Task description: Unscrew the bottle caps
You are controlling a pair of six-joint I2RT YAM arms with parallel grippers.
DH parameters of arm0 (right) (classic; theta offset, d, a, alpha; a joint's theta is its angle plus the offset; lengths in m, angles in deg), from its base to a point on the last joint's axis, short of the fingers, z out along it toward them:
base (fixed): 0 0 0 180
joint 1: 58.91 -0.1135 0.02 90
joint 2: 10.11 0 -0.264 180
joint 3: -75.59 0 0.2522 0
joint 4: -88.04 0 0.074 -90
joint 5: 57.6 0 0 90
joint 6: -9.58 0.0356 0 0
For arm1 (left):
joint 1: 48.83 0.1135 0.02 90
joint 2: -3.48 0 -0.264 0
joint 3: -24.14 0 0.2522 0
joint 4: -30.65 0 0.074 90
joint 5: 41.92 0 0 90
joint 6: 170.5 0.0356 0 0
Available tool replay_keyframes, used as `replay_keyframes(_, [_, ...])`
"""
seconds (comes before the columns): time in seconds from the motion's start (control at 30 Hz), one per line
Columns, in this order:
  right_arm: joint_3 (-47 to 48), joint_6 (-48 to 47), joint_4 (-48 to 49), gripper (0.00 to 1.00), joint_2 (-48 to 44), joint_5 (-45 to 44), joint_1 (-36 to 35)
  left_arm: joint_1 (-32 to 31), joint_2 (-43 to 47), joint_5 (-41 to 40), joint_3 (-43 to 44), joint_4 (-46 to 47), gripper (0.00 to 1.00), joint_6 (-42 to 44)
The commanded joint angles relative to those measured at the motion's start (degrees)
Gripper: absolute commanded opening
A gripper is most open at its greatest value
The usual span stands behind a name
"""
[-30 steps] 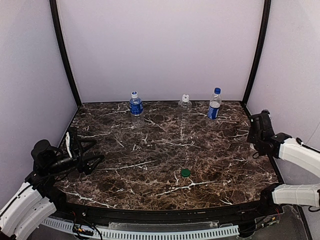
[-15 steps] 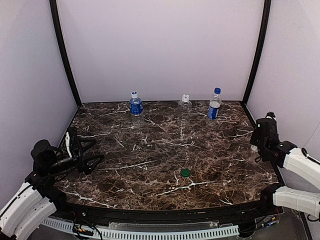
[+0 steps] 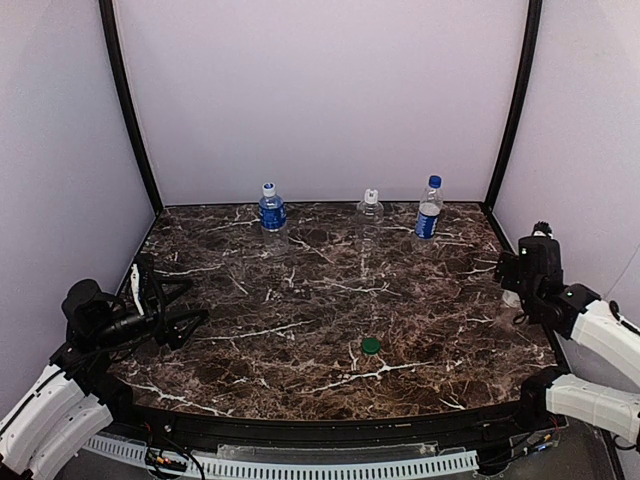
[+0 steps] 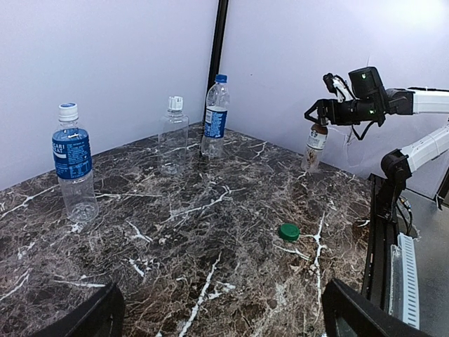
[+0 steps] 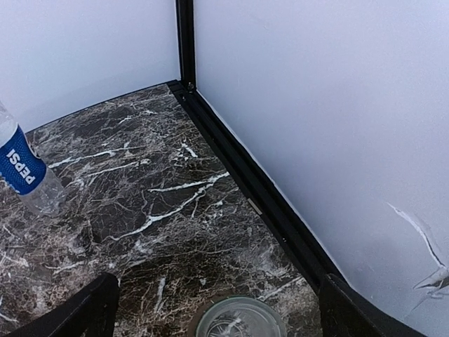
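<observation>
The capped top (image 3: 435, 182) of the taller blue-label bottle is the part my right gripper needs to grab next. The bottle's body then stays free for my left gripper to grab for unscrewing.
Three capped bottles stand along the back: a blue-label bottle (image 3: 270, 208), a plain clear bottle (image 3: 369, 214) and a taller blue-label bottle (image 3: 429, 209). The brown bottle (image 4: 315, 147) with a white label stands at the table's right edge, directly under my right gripper (image 4: 318, 118). In the right wrist view its open glass mouth (image 5: 239, 323) shows, uncapped, between the wide-open fingers of the right gripper (image 5: 217, 314), which do not touch it. A green cap (image 3: 371, 346) lies on the marble near the front centre. My left gripper (image 3: 186, 306) hovers open and empty at the left.
The dark marble table (image 3: 300, 300) is boxed in by white walls with black corner posts (image 3: 513, 105). A black rail (image 5: 259, 182) runs along the right edge beside the brown bottle. The taller blue-label bottle (image 5: 21, 172) stands at the left of the right wrist view.
My right gripper has opened and let go of the brown bottle, and its arm has shifted slightly right and nearer. The left arm, the other bottles and the green cap have not moved.
</observation>
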State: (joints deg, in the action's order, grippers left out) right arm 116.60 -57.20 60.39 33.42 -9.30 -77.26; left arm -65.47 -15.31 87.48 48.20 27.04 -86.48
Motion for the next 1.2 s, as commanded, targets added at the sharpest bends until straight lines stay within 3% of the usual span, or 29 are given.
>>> replay_keyframes(0.0, [4.6,-1.0,-4.1,0.99,-1.1,-1.2,0.2,0.3,-0.2,0.5,-1.1,0.3,0.99,0.6])
replay_keyframes(0.2, [15.1,-8.4,-6.5,0.98,-0.4,5.8,0.2,0.3,-0.3,0.6,-1.1,0.5,0.99,0.6])
replay_keyframes(0.27, [20.6,-13.3,-6.5,0.99,2.7,14.7,0.2,0.3,-0.4,0.3,-1.0,0.6,0.99,0.4])
replay_keyframes(0.37, [31.0,-18.2,-9.2,0.99,10.3,34.8,0.2,0.3,-0.7,-2.6,-0.9,0.8,0.99,-0.5])
replay_keyframes(0.43, [39.5,-17.9,-12.9,0.99,17.1,41.0,0.2,0.4,-1.1,-6.9,-0.8,0.5,0.99,-0.8])
replay_keyframes(0.6, [55.9,-16.6,-18.6,0.98,33.6,37.6,0.2,0.9,-2.0,-24.1,-0.1,-2.8,0.99,1.5])
replay_keyframes(0.7, [61.8,-16.0,-18.5,0.93,40.9,33.5,0.2,1.6,-2.3,-38.1,0.2,-4.5,0.99,4.3])
replay_keyframes(0.77, [65.3,-15.6,-18.5,0.9,45.1,32.1,0.2,2.4,-2.4,-42.3,0.3,-5.1,0.99,5.4])
replay_keyframes(0.97, [75.0,-16.0,-21.1,0.82,56.7,31.5,0.2,3.4,-2.5,-39.7,0.0,-4.7,0.99,5.6])
replay_keyframes(1.17, [77.7,-15.4,-22.0,0.72,63.1,30.1,0.2,3.6,-3.1,-36.4,-0.3,-4.2,0.99,5.6])
